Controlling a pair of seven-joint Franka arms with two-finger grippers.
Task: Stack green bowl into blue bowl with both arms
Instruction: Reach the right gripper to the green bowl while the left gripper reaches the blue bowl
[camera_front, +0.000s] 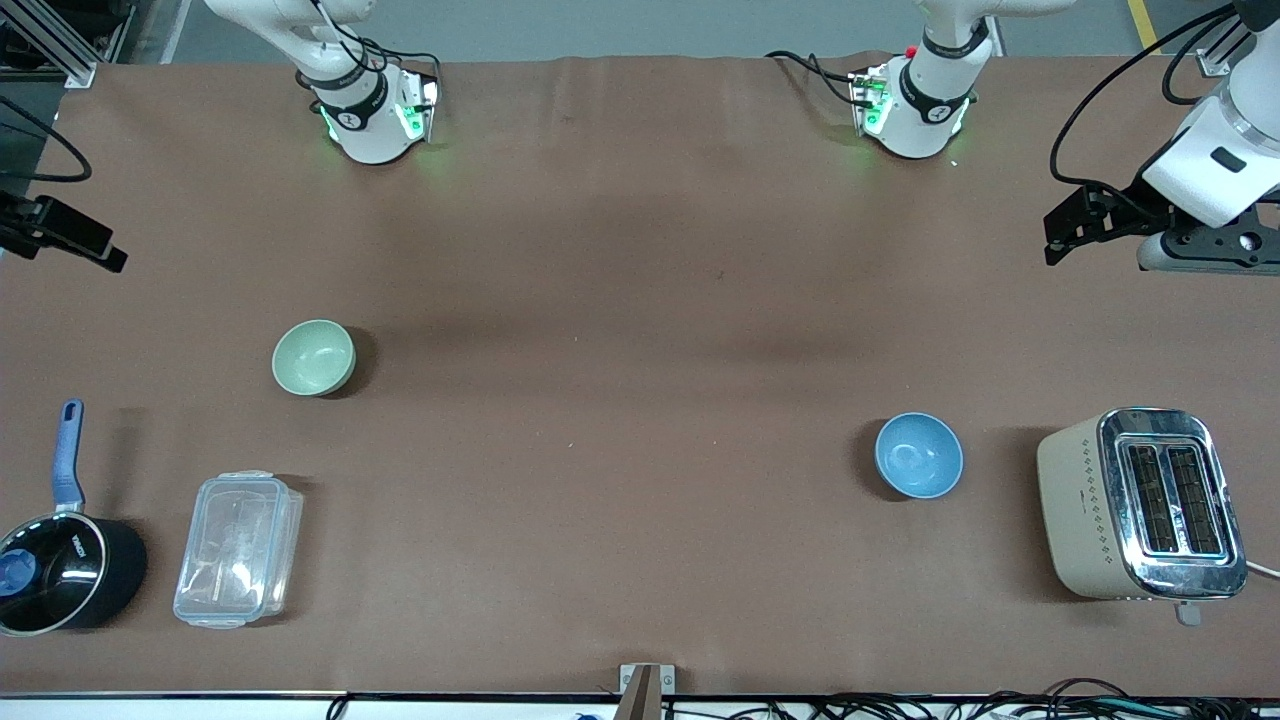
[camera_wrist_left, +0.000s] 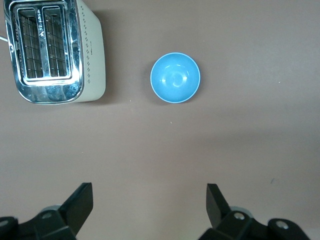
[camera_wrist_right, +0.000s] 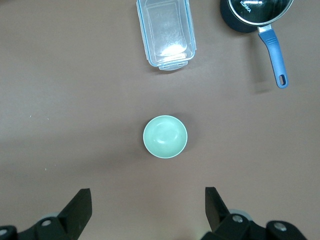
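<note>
My left gripper takes hold of the blue bowl by its rim next, to bring it over for the green bowl to stack inside.
The green bowl stands upright and empty on the brown table toward the right arm's end. It also shows in the right wrist view. The blue bowl stands upright and empty toward the left arm's end, nearer to the front camera than the green bowl. It also shows in the left wrist view. My right gripper is open and empty, high over the table's edge. My left gripper is open and empty, high over the table at its own end.
A cream and chrome toaster stands beside the blue bowl at the left arm's end. A clear plastic lidded box and a black saucepan with a blue handle sit nearer to the front camera than the green bowl.
</note>
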